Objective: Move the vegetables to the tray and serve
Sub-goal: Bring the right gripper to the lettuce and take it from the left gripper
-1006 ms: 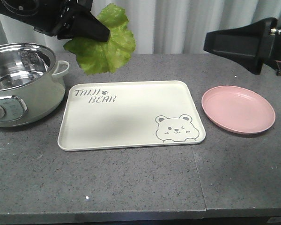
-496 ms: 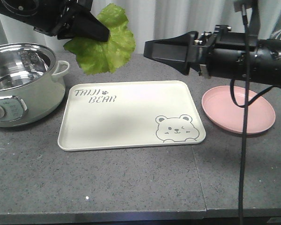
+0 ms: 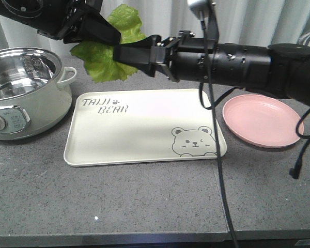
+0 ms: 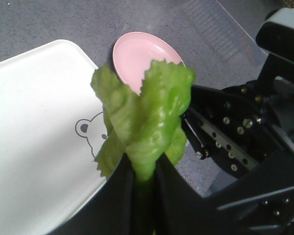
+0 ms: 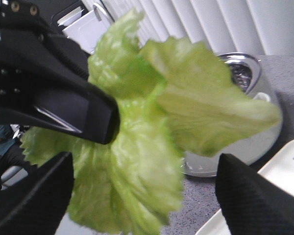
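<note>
I will take the vegetables by their loose leafy end with my right gripper next, to serve them.
The vegetables, a bunch of crinkled green lettuce leaves, hang in the air above the table's back left, beyond the tray's far-left corner. My left gripper is shut on their stem end, and the leaves fan out from between its black fingers. My right gripper reaches in from the right and its tips are at the leaves. In the right wrist view it stands open, one finger on each side of the lettuce. The cream tray lies flat below and has nothing on it.
A steel-lined pale green electric pot stands left of the tray. A round pink plate with nothing on it sits to the tray's right. The right arm stretches across above the tray's back edge, with a cable hanging down from it.
The right arm has swept left from the far right, across the tray's back edge, until its open gripper reached the lettuce. The left gripper and lettuce have not moved.
</note>
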Controlling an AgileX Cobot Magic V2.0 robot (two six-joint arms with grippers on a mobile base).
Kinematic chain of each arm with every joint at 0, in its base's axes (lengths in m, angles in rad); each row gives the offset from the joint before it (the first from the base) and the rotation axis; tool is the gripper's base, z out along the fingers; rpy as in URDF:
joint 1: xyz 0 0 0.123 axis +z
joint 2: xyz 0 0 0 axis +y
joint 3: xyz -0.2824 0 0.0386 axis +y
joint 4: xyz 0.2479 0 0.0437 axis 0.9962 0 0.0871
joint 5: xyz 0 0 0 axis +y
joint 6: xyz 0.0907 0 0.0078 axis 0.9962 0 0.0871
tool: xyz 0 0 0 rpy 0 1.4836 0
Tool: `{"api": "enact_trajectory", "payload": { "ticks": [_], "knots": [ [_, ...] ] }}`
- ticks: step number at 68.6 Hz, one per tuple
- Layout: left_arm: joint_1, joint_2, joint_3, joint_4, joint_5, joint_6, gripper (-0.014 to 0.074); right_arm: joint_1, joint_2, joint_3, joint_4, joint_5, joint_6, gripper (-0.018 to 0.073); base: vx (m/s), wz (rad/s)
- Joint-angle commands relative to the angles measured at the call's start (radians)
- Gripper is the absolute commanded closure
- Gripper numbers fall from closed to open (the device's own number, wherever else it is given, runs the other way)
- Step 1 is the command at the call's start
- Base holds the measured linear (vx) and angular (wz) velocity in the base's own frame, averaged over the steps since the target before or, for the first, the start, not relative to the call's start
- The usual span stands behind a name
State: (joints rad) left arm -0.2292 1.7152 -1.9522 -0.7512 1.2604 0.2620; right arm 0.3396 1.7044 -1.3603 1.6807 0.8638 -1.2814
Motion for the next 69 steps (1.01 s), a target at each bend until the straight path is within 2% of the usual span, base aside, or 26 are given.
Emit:
{"api": "enact_trajectory", "payload": {
  "ticks": [1,11,19,43,58,69],
  "knots": [
    [-0.007,-0.048,-0.024,-0.063,-0.003,0.004,0.0604,0.012,-0.027,-0.039,0.063,0.03,-0.04,-0.0019,0.0,0.0],
    [-0.007,-0.048,-0.024,-0.063,-0.001,0.004,0.0604,0.012,-0.024,-0.039,0.068,0.047,-0.064,0.0031,0.0,0.0],
    [-0.007,-0.048,-0.024,-0.063,-0.001,0.004,0.0604,0.012,-0.024,-0.039,0.086,0.061,-0.089,0.0126,0.0,0.0],
    [-0.007,-0.048,-0.024,-0.063,-0.002,0.004,0.0604,0.012,-0.024,-0.039,0.085,0.065,-0.125,0.0575,0.0,0.0],
    [-0.007,-0.048,-0.024,-0.063,-0.009,0.0,0.0582,0.012,-0.024,-0.039,0.084,0.072,-0.125,0.0568,0.0,0.0],
    [-0.007,-0.048,-0.024,-0.062,-0.014,0.0,0.0468,0.01,-0.024,-0.039,0.082,0.072,-0.125,0.0568,0.0,0.0]
  ]
}}
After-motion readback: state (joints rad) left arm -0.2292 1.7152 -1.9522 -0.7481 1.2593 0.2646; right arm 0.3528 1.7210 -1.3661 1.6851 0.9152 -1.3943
